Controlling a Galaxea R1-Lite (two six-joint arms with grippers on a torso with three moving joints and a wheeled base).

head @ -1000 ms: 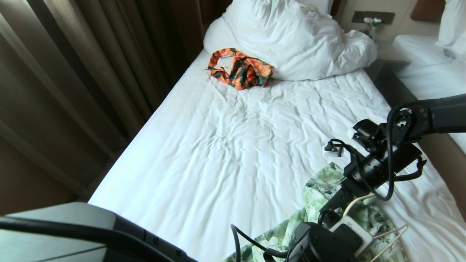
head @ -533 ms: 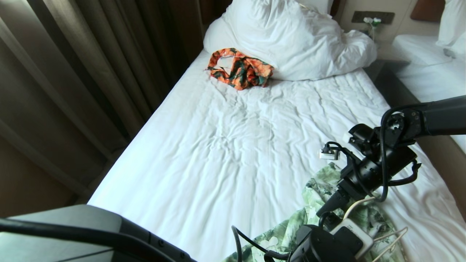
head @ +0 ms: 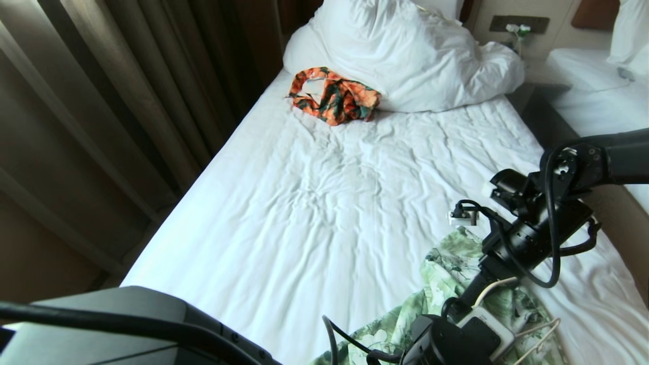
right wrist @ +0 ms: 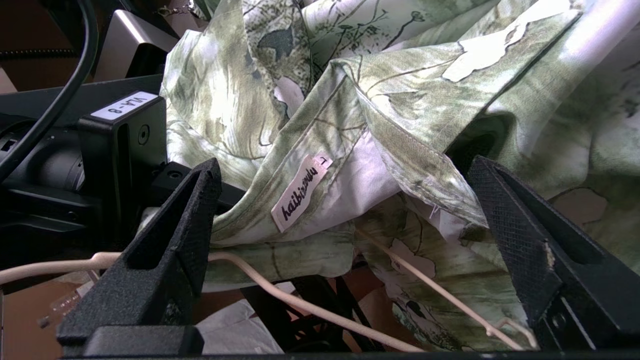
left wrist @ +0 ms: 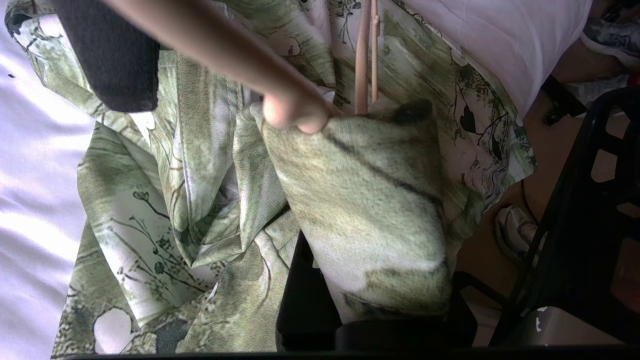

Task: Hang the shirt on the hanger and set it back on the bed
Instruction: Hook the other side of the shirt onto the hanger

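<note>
My right gripper needs to move down about 4 cm before closing on the shirt's collar end (right wrist: 469, 212), because the fingers straddle the label (right wrist: 300, 192) but are still too high to grip the collar end.
The light green flowered shirt (head: 446, 284) lies bunched at the near right edge of the bed (head: 314, 213). Part of it hangs over my left gripper (left wrist: 365, 130) and hides its fingertips. The thin cream hanger (head: 542, 329) sticks out from under the fabric. Its two rods (left wrist: 362, 60) run straight from those covered tips, so the left gripper is shut on it. My right gripper (right wrist: 340, 170) reaches down from the right and is open. Its black fingers (right wrist: 190, 215) stand on either side of the collar and its label (right wrist: 300, 192). The hanger wire (right wrist: 300, 305) passes below.
An orange-and-dark-green garment (head: 334, 96) lies by the big white pillow (head: 405, 50) at the head of the bed. Curtains (head: 101, 101) run along the left side. A second bed (head: 598, 101) stands past the dark gap. A shoe (left wrist: 515, 235) is on the floor.
The right arm swung slightly left and then back to the right over the shirt, its gripper open throughout. The near part of the left arm has shifted a little to the right, but its gripper and the shirt have barely moved.
</note>
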